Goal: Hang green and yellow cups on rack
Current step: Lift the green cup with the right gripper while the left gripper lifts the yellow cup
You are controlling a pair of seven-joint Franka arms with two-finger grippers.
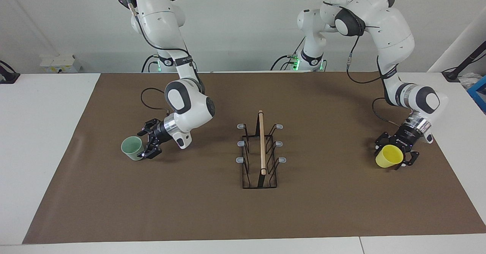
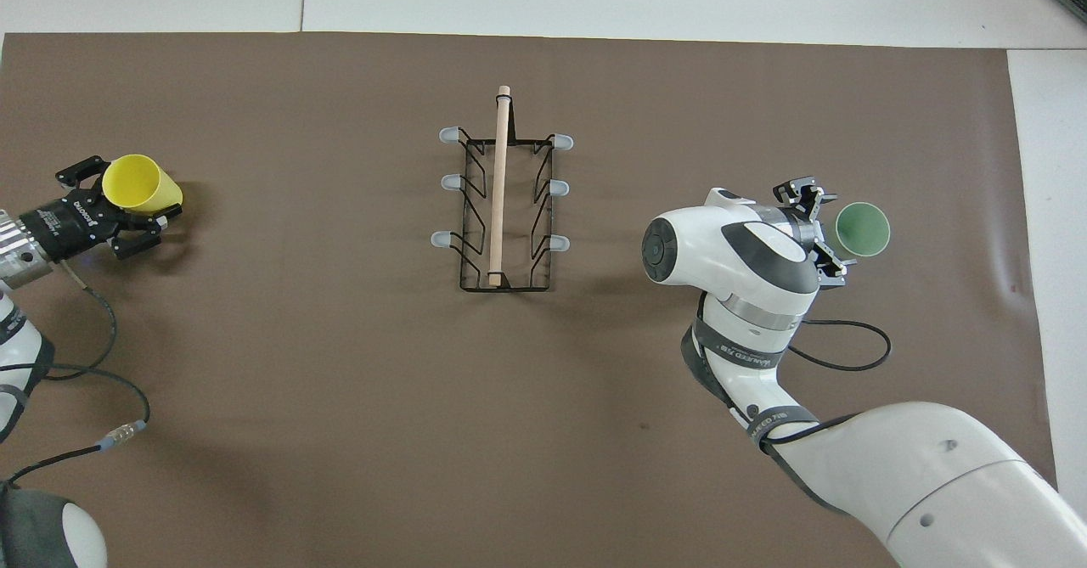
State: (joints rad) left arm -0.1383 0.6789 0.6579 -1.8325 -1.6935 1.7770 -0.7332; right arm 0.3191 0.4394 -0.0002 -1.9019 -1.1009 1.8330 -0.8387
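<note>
The pale green cup's opening (image 2: 863,227) has to stay free to slip onto a rack peg. My right gripper should grab the cup by its side (image 2: 847,248).
The pale green cup (image 1: 131,148) (image 2: 863,228) stands upright on the brown mat toward the right arm's end. My right gripper (image 1: 146,142) (image 2: 820,228) is low beside it on the rack's side, open, its fingertips at the cup's wall with nothing gripped. Toward the left arm's end, the yellow cup (image 1: 388,156) (image 2: 140,186) lies tilted with its mouth up. My left gripper (image 1: 394,152) (image 2: 119,205) is around it, low over the mat. The black wire rack (image 1: 261,151) (image 2: 501,203), with a wooden rod on top, stands mid-table with bare prongs.
The brown mat (image 1: 190,208) covers most of the white table. Cables trail from both wrists onto the mat. A blue item (image 1: 479,90) sits off the mat near the left arm's end.
</note>
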